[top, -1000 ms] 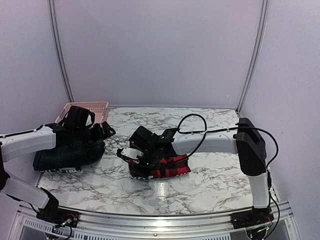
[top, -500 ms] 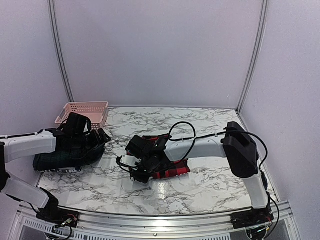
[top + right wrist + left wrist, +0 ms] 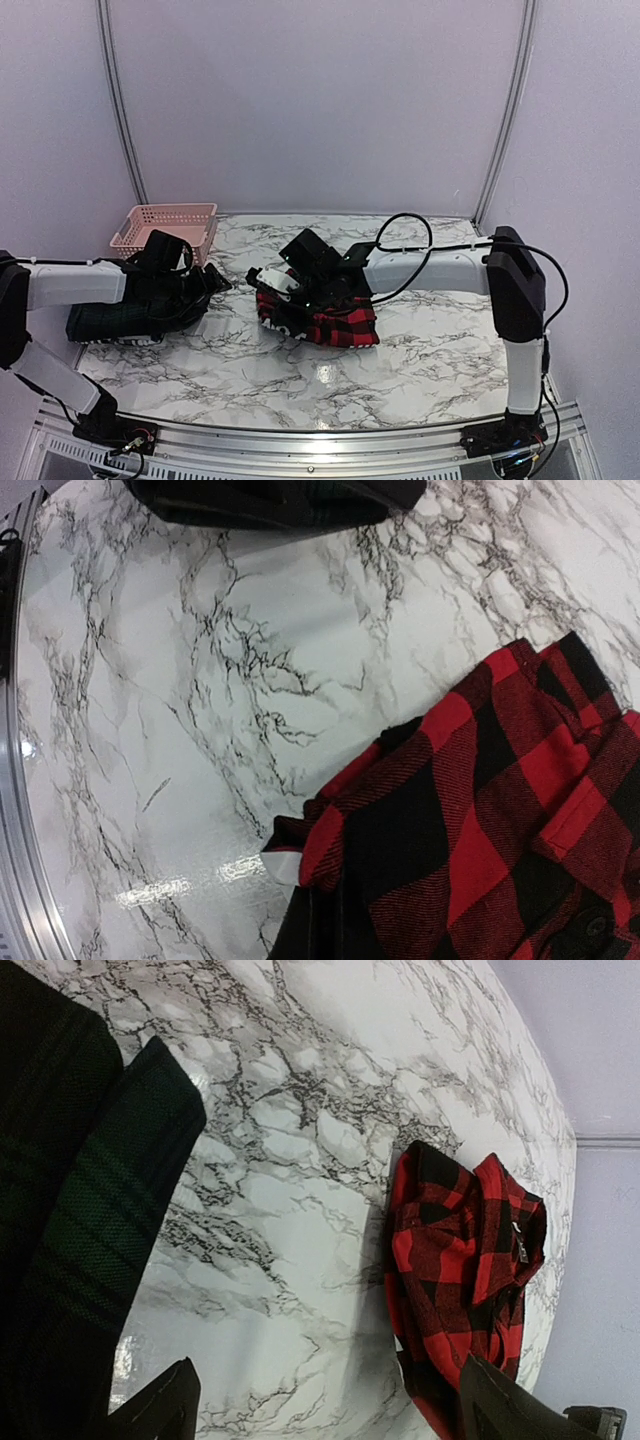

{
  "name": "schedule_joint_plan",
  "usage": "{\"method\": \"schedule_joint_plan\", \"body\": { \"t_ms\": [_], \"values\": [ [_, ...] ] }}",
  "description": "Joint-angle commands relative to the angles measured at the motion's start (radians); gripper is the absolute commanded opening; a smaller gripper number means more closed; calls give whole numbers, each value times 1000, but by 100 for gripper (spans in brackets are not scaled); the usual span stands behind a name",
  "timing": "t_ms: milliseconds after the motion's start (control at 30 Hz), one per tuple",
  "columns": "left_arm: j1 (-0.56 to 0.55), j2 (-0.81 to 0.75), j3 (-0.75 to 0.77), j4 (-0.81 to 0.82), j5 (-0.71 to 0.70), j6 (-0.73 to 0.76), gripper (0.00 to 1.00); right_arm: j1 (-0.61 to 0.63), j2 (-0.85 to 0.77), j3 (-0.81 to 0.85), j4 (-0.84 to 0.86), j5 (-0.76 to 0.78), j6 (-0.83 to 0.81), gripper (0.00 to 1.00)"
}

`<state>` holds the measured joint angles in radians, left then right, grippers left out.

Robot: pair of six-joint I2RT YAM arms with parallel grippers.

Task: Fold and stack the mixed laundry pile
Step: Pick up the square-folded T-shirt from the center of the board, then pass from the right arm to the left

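The robot should next grab the checked shirt with its left gripper, by the shirt's hem beside the right gripper, so the right gripper can let go and the left can carry the folded shirt toward the stack.
The red-and-black checked shirt lies bunched at the table's middle. My right gripper is shut on its left hem, which the right wrist view shows pinched between the jaws with a white label beside it. A dark green plaid garment sits folded at the left. Over its right end hovers my left gripper, open, its fingers wide apart above bare marble. The left wrist view has the plaid on the left and the red shirt on the right.
A pink lattice basket stands at the back left, behind the left arm. The marble table meets a metal rail at its near edge. White walls close the back and sides.
My right gripper dipped toward the shirt's near-left hem, shut on it, then drew it up and back. The left gripper sank slightly over the plaid's right end.
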<state>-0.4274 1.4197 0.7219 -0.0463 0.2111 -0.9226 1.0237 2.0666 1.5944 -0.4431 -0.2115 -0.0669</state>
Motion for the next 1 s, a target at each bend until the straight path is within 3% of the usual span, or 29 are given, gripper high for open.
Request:
{"method": "schedule_joint_plan", "body": {
  "t_ms": [0, 100, 700, 833, 967],
  "values": [
    [-19, 30, 50, 102, 39, -103, 95, -15, -39, -8, 80, -44, 10, 0],
    [-46, 76, 56, 175, 61, -166, 99, -20, -41, 0, 97, -47, 16, 0],
    [-173, 409, 207, 322, 139, -291, 99, -19, -40, 32, 125, -35, 46, 0],
    [-174, 468, 197, 434, 178, -325, 94, -16, -37, 43, 125, -32, 48, 0],
    [-179, 537, 208, 535, 230, -349, 82, -9, -33, 45, 123, -27, 48, 0]
  ]
}}
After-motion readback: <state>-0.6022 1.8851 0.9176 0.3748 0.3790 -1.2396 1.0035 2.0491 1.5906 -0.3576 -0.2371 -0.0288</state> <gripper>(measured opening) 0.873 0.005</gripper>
